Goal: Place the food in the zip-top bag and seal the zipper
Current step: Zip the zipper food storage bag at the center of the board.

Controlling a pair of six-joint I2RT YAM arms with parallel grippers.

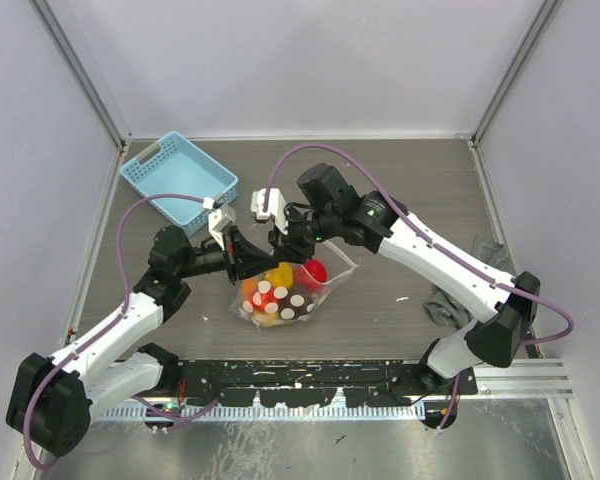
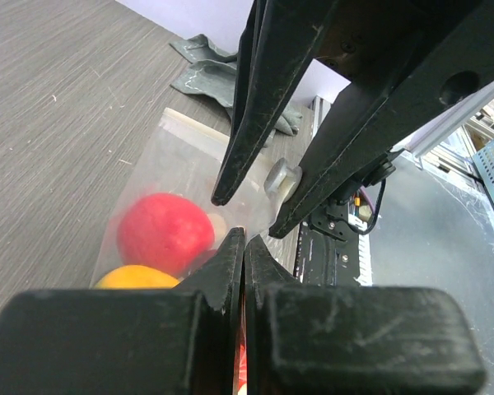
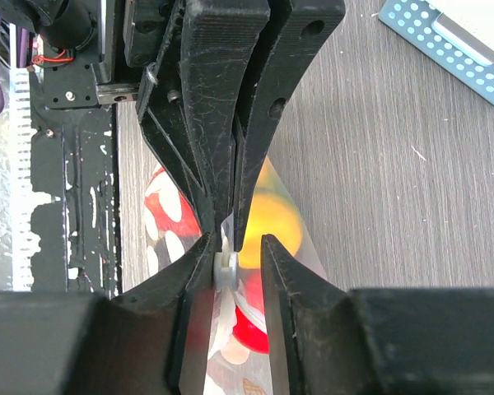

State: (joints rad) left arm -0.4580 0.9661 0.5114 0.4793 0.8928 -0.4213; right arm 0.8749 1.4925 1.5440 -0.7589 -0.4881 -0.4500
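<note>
The right gripper grabs the zipper's white slider [image 3: 226, 267] across its sides next, beside the left gripper's pinch, to pull the zipper sealed.
The zip-top bag [image 1: 332, 266] lies mid-table with the food [image 1: 277, 296] inside: red, yellow and orange toy fruits seen through the clear film. My left gripper [image 1: 252, 260] is shut on the bag's mouth edge, the film pinched between its fingertips [image 2: 233, 247]. A red fruit [image 2: 165, 232] and a yellow one [image 2: 136, 278] lie just beyond them. My right gripper [image 3: 235, 244] faces the left one, its jaws a little apart around the zipper's white slider [image 3: 226, 267]. The slider rests against one finger; the other stands clear of it.
A light-blue lattice basket [image 1: 177, 178] sits at the back left. A grey cloth [image 1: 448, 303] lies by the right arm, with another fold [image 1: 493, 255] behind it. The arms' mounting rail [image 1: 310, 385] runs along the near edge.
</note>
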